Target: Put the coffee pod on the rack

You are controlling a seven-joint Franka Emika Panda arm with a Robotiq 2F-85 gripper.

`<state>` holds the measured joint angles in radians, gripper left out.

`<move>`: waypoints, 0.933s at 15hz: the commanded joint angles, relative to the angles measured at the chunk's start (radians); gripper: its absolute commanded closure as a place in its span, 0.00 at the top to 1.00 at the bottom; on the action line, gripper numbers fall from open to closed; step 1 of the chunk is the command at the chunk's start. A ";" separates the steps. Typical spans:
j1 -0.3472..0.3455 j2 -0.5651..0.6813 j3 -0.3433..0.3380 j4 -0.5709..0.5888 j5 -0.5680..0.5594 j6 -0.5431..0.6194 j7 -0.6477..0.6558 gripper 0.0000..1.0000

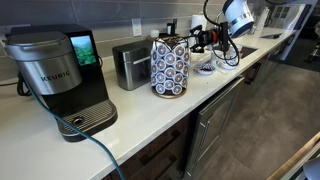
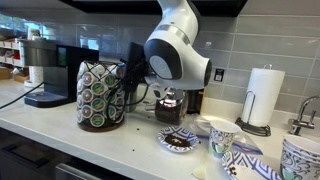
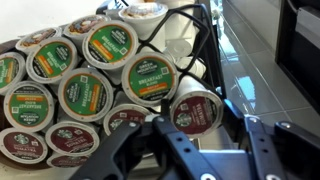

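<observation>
The cup behind the dark red lid (image 3: 195, 113) sits within the rack's wires. The coffee pod would rest there if released, so it is time for my gripper to open now.
The rack (image 1: 169, 68) is a tall dark-wire carousel full of round pod lids, standing on the white counter; it shows in both exterior views (image 2: 100, 95) and fills the left of the wrist view (image 3: 90, 80). My gripper (image 1: 203, 40) (image 2: 128, 86) is level with the rack's upper part, right beside it. In the wrist view the gripper (image 3: 197, 128) is shut on the coffee pod (image 3: 195, 110), which has a dark red lid. The pod sits at the rack's right edge, next to a green-lidded pod. Whether it rests in a slot I cannot tell.
A black Keurig machine (image 1: 60, 75) (image 2: 45, 70) and a silver lidded box (image 1: 130, 65) stand beyond the rack. On the gripper's side are a small plate (image 2: 180, 140), patterned cups (image 2: 222, 135) and a paper towel roll (image 2: 262, 97). The counter's front edge (image 1: 190, 110) is close.
</observation>
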<state>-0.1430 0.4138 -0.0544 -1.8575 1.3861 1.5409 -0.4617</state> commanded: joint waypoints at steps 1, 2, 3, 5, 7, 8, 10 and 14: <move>0.006 0.024 -0.002 0.024 0.019 -0.031 0.021 0.28; 0.006 0.024 -0.002 0.024 0.019 -0.032 0.022 0.28; 0.006 0.024 -0.002 0.025 0.019 -0.032 0.022 0.28; 0.007 0.025 -0.001 0.025 0.018 -0.031 0.022 0.28; 0.007 0.025 -0.002 0.025 0.017 -0.031 0.022 0.37; 0.007 0.025 -0.002 0.025 0.016 -0.031 0.023 0.42; 0.008 0.024 -0.002 0.025 0.015 -0.030 0.023 0.43; 0.009 0.023 -0.002 0.025 0.008 -0.031 0.020 0.80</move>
<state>-0.1429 0.4144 -0.0537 -1.8563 1.3861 1.5405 -0.4564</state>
